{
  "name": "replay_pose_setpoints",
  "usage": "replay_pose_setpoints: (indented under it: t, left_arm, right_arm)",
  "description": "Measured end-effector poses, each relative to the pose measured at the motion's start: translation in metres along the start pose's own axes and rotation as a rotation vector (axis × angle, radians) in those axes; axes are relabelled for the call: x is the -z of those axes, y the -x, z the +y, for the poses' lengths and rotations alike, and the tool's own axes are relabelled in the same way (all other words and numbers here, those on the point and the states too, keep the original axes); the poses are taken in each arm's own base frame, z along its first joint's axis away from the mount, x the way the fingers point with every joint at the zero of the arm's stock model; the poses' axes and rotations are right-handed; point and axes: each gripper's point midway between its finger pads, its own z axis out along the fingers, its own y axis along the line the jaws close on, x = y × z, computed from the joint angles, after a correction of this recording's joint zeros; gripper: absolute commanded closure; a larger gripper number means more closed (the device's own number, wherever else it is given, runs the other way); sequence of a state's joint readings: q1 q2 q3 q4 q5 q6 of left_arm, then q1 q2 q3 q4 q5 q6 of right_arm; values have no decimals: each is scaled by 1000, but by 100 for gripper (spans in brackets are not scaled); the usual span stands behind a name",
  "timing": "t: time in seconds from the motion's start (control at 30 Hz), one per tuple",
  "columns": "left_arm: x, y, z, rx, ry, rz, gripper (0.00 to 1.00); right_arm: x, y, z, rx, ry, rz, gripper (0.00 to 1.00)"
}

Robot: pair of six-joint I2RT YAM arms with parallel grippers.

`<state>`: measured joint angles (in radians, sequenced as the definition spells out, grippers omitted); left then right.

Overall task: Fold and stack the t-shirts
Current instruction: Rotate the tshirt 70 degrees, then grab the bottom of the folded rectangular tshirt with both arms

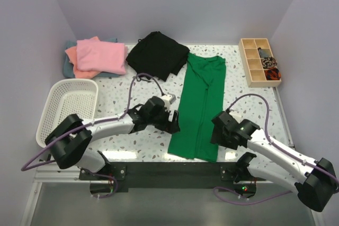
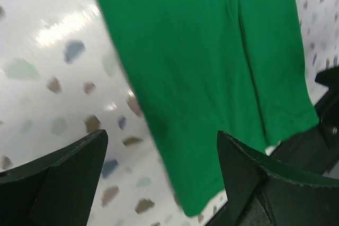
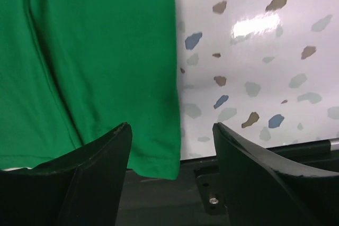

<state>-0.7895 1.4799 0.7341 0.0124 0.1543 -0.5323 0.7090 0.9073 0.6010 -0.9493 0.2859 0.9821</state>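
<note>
The t-shirt's hem corner shows between my right gripper's fingers but lies flat below them, so closing now would miss. My right gripper lowers, then closes on the corner.
The bright green t-shirt (image 1: 200, 107) lies folded into a long narrow strip down the middle of the table, its hem at the near edge. My left gripper (image 1: 175, 124) is open just left of the strip's lower part; the left wrist view shows the green cloth (image 2: 201, 62) between and beyond its fingers. My right gripper (image 1: 216, 130) is open at the strip's lower right edge; the right wrist view shows the hem corner (image 3: 153, 152) over the table's front edge. A pink shirt (image 1: 100, 55) lies folded on salmon-orange and grey-teal ones at the back left.
A black garment (image 1: 157, 54) lies at the back centre. A white mesh basket (image 1: 69, 109) stands at the left. A wooden compartment box (image 1: 258, 62) with small items sits at the back right. Purple walls surround the table.
</note>
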Motion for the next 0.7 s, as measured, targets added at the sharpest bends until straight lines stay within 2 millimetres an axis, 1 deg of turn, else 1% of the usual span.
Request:
replay_pose_setpoints:
  t: [0.03,0.07,0.13,0.2,0.3,0.47,0.57,0.7]
  left_arm:
    - [3,-17,-7,-9,-6,43,12]
    - [7,-30,-13,-15,-13,75,12]
    - [16,-49,-22,-18,-30,108,12]
    - [25,-64,-22,-5,-34,131,12]
    - [37,-84,-16,31,-17,167,12]
    - [54,-110,-12,76,-24,200,12]
    - [57,-121,-11,98,-44,213,13]
    - [52,-120,-22,118,-117,187,13]
  right_arm:
    - [-2,-8,2,8,15,18,33]
    - [-4,-14,1,14,19,32,33]
    - [-7,-25,1,25,25,58,33]
    - [-7,-32,1,23,33,69,33]
    - [-8,-38,2,-3,61,78,33]
    - [-12,-47,-5,-37,68,85,33]
    - [-16,-54,-8,-49,69,103,33]
    - [-19,-58,-7,-59,77,117,33]
